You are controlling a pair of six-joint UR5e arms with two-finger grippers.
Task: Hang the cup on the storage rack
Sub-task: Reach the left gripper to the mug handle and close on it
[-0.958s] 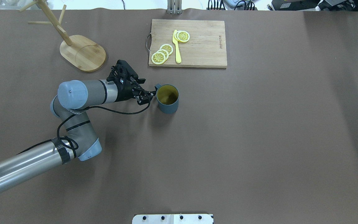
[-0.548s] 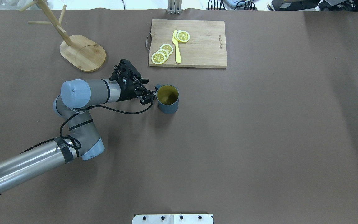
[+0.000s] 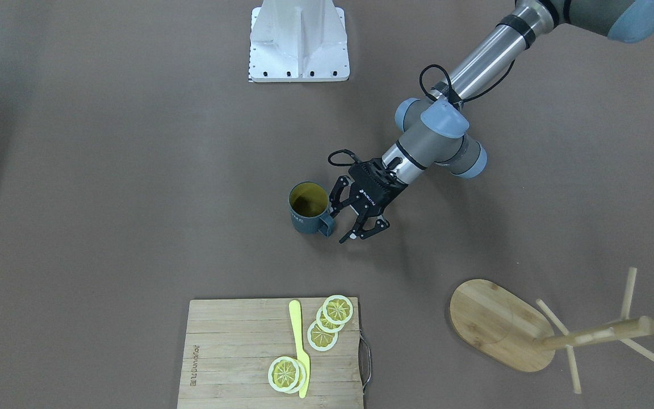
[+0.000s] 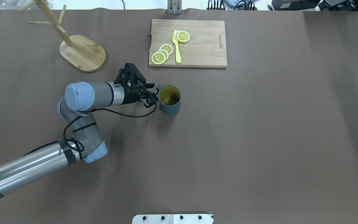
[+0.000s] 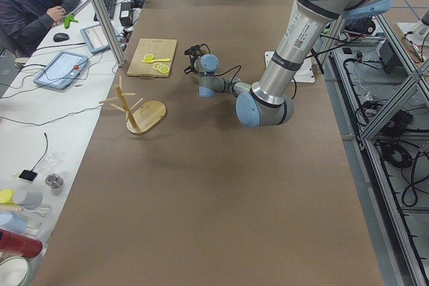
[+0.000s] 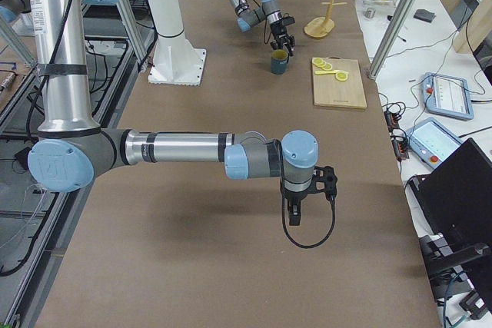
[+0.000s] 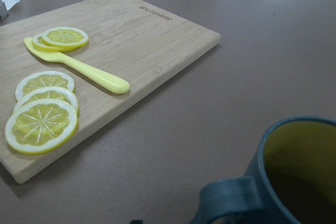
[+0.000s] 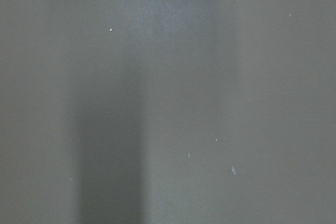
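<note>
The cup's body (image 3: 306, 217) is round and wide, so I next need to grab the cup with my left gripper by its slim, flat-sided handle (image 3: 327, 226).
The blue-grey cup (image 4: 169, 105) with a yellow-green interior stands upright on the table, its handle (image 4: 159, 88) pointing toward the left arm. It also shows in the front view (image 3: 306, 221) and fills the lower right of the left wrist view (image 7: 294, 171). My left gripper (image 4: 152, 94) is open, low over the table, with its fingertips (image 3: 353, 233) at the handle; I cannot tell if they touch it. The bamboo storage rack (image 4: 83, 53) stands at the far left, empty. My right gripper (image 6: 296, 209) shows only in the exterior right view, over bare table; I cannot tell if it is open.
A wooden cutting board (image 4: 204, 46) with lemon slices (image 4: 162, 53) and a yellow knife (image 4: 176, 46) lies just beyond the cup. A white mounting plate (image 4: 172, 218) sits at the near edge. The right wrist view shows only brown table.
My left gripper has moved right, up to the cup's handle. The cup has shifted slightly to the right.
</note>
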